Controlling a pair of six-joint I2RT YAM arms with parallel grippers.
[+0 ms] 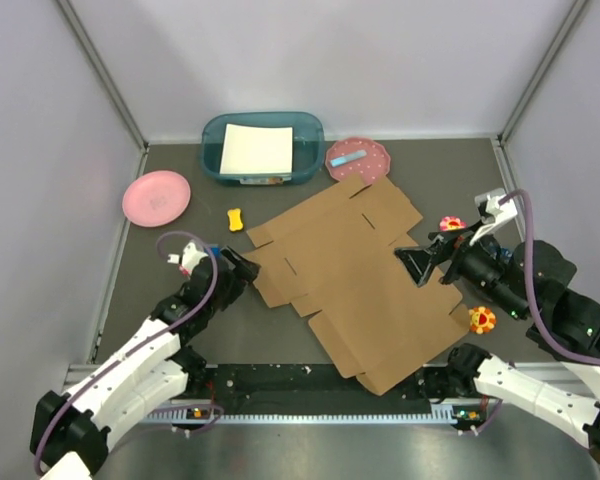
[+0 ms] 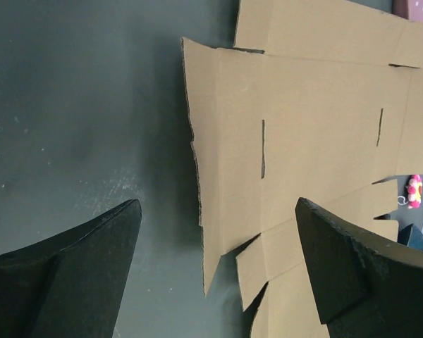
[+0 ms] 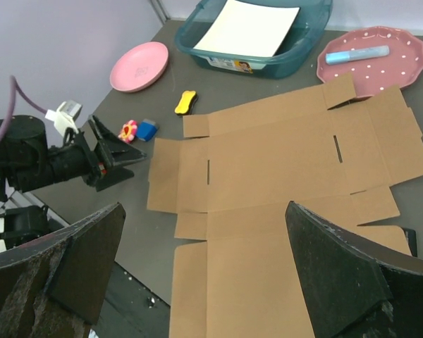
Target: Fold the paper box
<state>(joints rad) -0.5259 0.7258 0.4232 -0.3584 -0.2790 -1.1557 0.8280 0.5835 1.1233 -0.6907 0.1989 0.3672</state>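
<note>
I need to pinch the paper box's edge flap [image 1: 264,279] across its rim with my left gripper to turn the sheet for folding, and the other flaps should stay free.
The paper box [image 1: 355,275] is a flat, unfolded sheet of brown die-cut cardboard lying on the dark table, flaps and slots spread out. It also shows in the left wrist view [image 2: 310,134] and the right wrist view [image 3: 282,183]. My left gripper [image 1: 242,266] is open and empty, low at the box's left edge; its fingertips straddle the edge flap [image 2: 222,211]. My right gripper [image 1: 418,266] is open and empty, high above the box's right side, pointing left across it.
A teal bin [image 1: 263,148] with a white sheet stands at the back. A pink plate [image 1: 156,197] lies back left, a dotted pink plate [image 1: 357,158] with a blue pen beside the bin. A yellow toy [image 1: 236,218] and small red-yellow toys [image 1: 481,319] lie nearby.
</note>
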